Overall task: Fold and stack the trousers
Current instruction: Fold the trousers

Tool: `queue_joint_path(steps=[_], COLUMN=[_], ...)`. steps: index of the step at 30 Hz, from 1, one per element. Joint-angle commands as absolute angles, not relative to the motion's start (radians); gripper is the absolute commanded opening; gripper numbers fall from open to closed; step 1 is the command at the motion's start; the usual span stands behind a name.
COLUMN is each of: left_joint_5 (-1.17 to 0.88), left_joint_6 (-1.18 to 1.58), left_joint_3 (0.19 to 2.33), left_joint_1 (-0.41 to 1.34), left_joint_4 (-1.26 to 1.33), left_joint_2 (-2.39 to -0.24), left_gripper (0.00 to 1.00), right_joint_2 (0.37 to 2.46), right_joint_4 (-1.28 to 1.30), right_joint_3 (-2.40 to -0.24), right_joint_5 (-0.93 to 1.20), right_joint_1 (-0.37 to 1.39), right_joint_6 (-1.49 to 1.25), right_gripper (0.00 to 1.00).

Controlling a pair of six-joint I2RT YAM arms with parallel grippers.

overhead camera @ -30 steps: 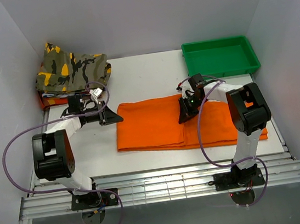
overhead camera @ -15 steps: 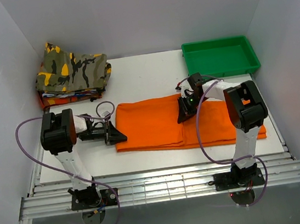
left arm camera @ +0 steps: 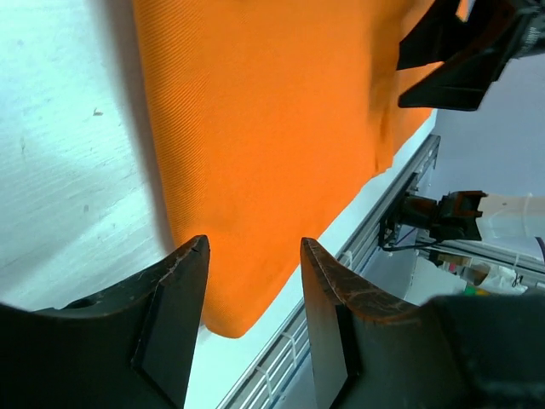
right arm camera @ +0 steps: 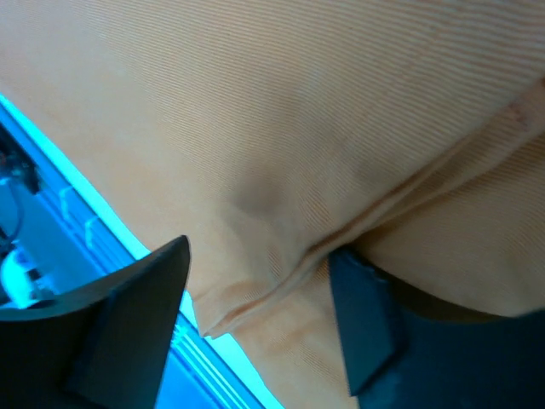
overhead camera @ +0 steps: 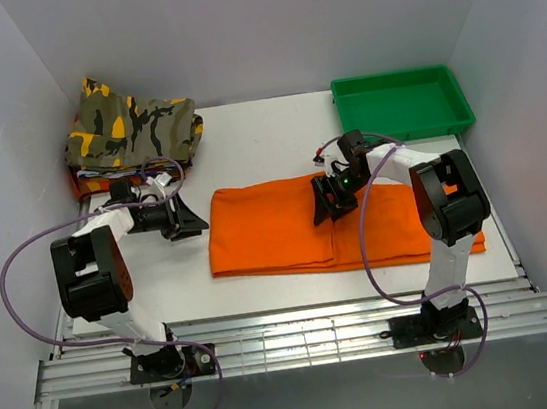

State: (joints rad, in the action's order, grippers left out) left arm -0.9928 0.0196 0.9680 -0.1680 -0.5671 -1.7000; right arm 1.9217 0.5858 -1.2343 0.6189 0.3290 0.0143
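The orange trousers (overhead camera: 277, 229) should be folded across themselves, so the left gripper should next grab them by the middle of the doubled layer's outer edge.
The orange trousers (overhead camera: 277, 229) lie flat across the middle of the table, one part folded over so a doubled layer covers the left half. My left gripper (overhead camera: 187, 219) hovers low just left of their left edge, jaws open and empty; in the left wrist view the trousers (left arm camera: 272, 128) spread out beyond my gripper (left arm camera: 254, 281). My right gripper (overhead camera: 324, 203) rests on the fold's right edge, jaws open. In the right wrist view the cloth (right arm camera: 298, 111) fills the frame, a seam running between the jaws of my gripper (right arm camera: 255, 290), with one fingertip (right arm camera: 366, 315) partly under the top layer.
A camouflage garment (overhead camera: 133, 132) tops a folded pile at the back left corner. A green tray (overhead camera: 402, 105) stands at the back right. White walls close in on three sides, and a metal rail (overhead camera: 301, 337) runs along the near table edge.
Both grippers have opened. The right one let go of the trousers' folded layer and shifted slightly left. The left arm swung toward the trousers' front left corner, then back to their left edge.
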Motion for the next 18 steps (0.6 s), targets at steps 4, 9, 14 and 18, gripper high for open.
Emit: queue_joint_path(steps=[4,9,14,18], left_joint_5=[-0.902,-0.833,-0.885,-0.926], left_joint_6=[0.093,0.089,0.104,0.130], left_joint_3=[0.839,0.836,0.836,0.838], left_joint_1=[-0.164,-0.161,-0.147,-0.118], left_joint_4=[-0.486,-0.388,-0.330,-0.261], left_joint_2=[-1.738,-1.776,-1.842,-1.896], left_gripper=[0.57,0.57,0.53,0.52], right_joint_2=[1.813,1.750,1.707,1.694], right_joint_4=[0.676,0.778,0.889,0.942], right_joint_3=[-1.288,-1.295,-1.266,-1.227], right_joint_5=[0.540,0.526,0.509,0.483], right_joint_1=[0.304,0.241,0.105,-0.039], right_joint_6=[0.121,0.222,0.316,0.405], right_gripper=[0.84,0.87,0.87,0.90])
